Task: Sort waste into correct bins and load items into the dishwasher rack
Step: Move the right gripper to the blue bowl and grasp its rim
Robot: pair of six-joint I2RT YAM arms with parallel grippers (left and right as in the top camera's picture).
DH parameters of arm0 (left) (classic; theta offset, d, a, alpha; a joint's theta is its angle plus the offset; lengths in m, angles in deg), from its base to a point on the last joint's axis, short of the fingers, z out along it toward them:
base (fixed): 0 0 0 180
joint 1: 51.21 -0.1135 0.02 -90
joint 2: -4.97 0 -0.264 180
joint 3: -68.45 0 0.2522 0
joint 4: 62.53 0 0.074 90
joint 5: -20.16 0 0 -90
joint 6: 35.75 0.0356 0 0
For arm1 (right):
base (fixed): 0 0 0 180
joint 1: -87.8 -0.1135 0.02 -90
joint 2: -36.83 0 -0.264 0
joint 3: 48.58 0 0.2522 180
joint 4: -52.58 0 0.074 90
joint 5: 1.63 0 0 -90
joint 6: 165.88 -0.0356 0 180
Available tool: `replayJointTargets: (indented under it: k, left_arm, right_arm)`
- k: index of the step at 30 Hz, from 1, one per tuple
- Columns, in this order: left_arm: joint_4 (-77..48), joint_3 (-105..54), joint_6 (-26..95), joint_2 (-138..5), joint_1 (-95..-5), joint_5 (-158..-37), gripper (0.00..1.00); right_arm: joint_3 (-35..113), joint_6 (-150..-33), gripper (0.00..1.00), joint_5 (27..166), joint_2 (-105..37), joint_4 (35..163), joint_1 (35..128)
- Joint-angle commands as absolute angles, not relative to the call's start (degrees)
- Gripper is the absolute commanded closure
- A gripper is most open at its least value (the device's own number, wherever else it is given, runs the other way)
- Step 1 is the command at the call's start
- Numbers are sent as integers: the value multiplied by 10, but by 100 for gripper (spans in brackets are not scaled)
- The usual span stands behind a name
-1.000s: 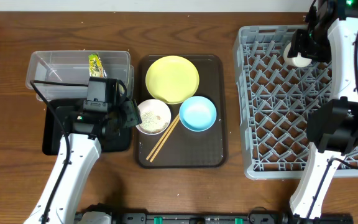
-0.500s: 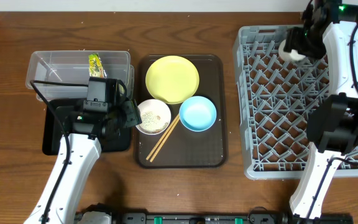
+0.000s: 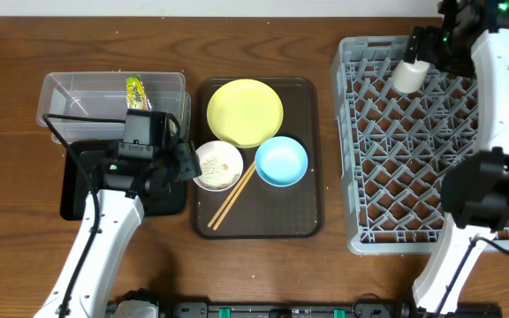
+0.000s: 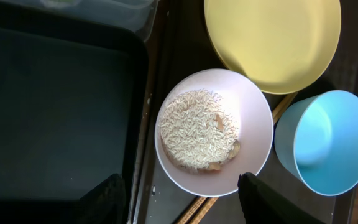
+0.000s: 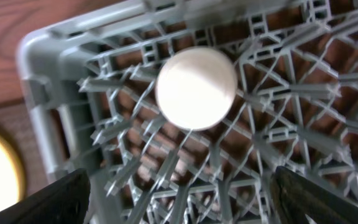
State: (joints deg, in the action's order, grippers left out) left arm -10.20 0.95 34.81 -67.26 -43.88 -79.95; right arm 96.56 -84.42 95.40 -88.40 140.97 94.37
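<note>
My right gripper pinches the bowl's rim on the rack-facing side next, to tip the blue bowl (image 3: 281,162) into the dishwasher rack.
The small white cup (image 3: 409,75) (image 5: 196,88) stands upside down in the far left corner of the grey dishwasher rack (image 3: 396,177). My right gripper (image 3: 429,53) (image 5: 188,186) is open and empty just above it. My left gripper (image 3: 184,163) (image 4: 185,205) is open and hovers at the whitish-pink bowl (image 3: 218,165) (image 4: 253,149), which holds the rice crumbs (image 4: 197,127). The yellow plate (image 3: 245,112) (image 4: 272,37), the blue bowl (image 3: 281,162) (image 4: 325,143) and the chopsticks (image 3: 232,196) lie beside it. The wrapper (image 3: 136,92) lies in the clear tub (image 3: 69,93). The black tray (image 3: 78,190) (image 4: 55,112) is partly under my left arm.
The plate, the bowls and the chopsticks sit on a dark brown serving tray (image 3: 307,212) between the bins and the rack. The rack's raised grey wall (image 5: 42,93) stands close to the cup.
My right gripper carried the white cup toward the rack's far left corner, let go of it and drew back. The left arm has not moved.
</note>
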Motion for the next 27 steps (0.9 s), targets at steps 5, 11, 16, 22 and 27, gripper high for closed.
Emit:
replayJointTargets:
  k: [5,11,16,22,27]
  left_arm:
    - [-96,-2,352,-677,-441,-792,33]
    - [-93,-2,352,-677,-441,-792,31]
    - [-91,-2,352,-677,-441,-792,31]
    - [-90,-2,352,-677,-441,-792,31]
    - [-85,-2,352,-677,-441,-792,31]
  right_arm:
    - [980,-769,11,1045,-849,1513,930]
    - [979,-731,12,1069,-849,1574,886]
    - [975,-695,10,1094,-849,1585,809]
    - [940,-686,9,1047,-858,1550,708]
    - [858,-741,17,1005,-858,1482,652]
